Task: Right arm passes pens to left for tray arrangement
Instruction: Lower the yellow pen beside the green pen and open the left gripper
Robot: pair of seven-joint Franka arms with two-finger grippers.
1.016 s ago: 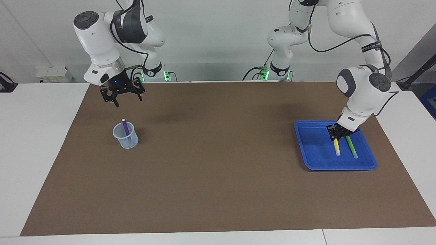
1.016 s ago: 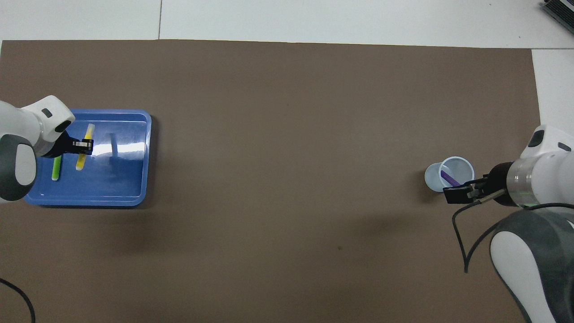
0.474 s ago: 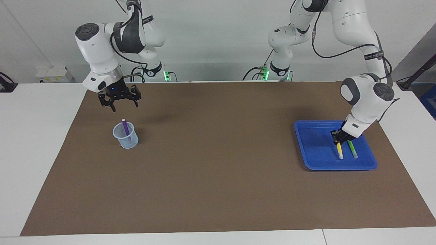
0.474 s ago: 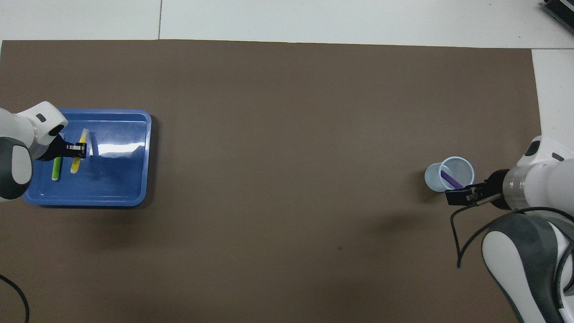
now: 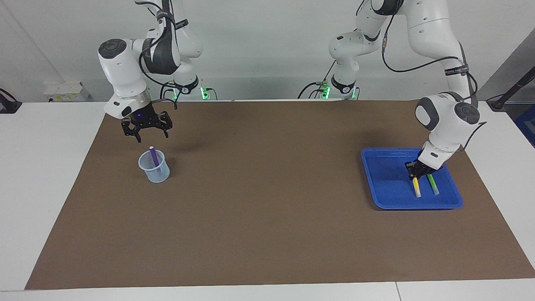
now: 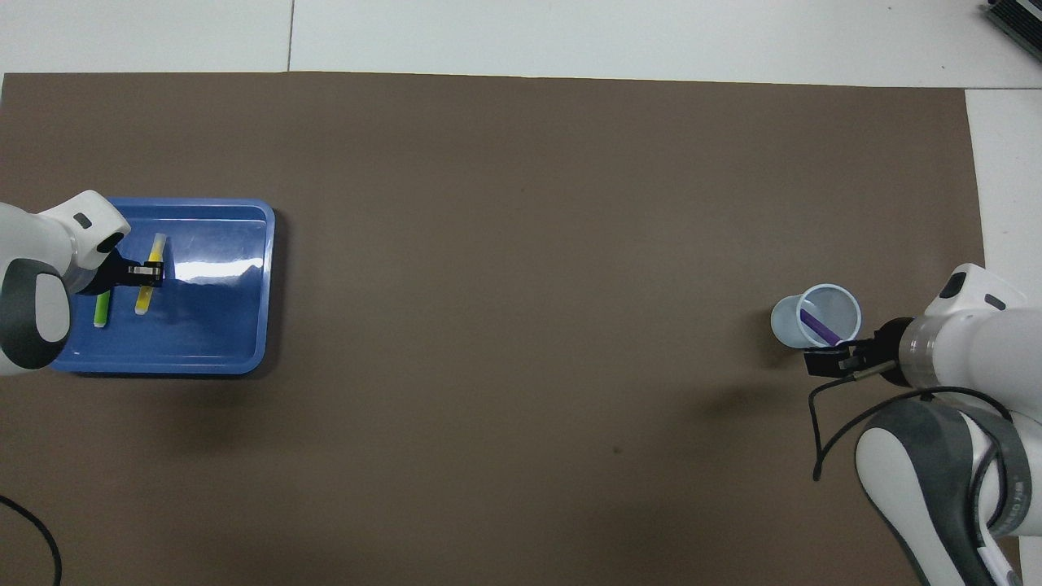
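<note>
The left gripper holds the yellow pen [image 6: 143, 301] low over the blue tray [image 6: 210, 327], inside the tray's rim. The pen would lie flat, so the left gripper should open.
The blue tray [image 5: 384, 179] lies at the left arm's end of the table and shows in the overhead view [image 6: 213, 325] too. A green pen [image 5: 433, 184] [image 6: 102, 310] lies flat in it. My left gripper [image 5: 416, 172] [image 6: 151, 270] is low in the tray, shut on the middle of the yellow pen [image 5: 416, 189] [image 6: 143, 301], which lies beside the green one. The purple pen [image 5: 154, 158] [image 6: 818, 326] stands in a translucent cup [image 5: 156, 172] [image 6: 786, 324]. My right gripper [image 5: 147, 133] [image 6: 824, 360] hangs open and empty just above the cup's rim, green light on at the arm's base.
A brown mat [image 5: 267, 209] covers most of the white table. The right arm's black cable [image 6: 818, 431] loops below its wrist. A small grey box [image 5: 64, 92] sits by the wall at the right arm's end.
My left gripper lowered the yellow pen into the tray, closer beside the green pen. My right gripper came down toward the cup's top.
</note>
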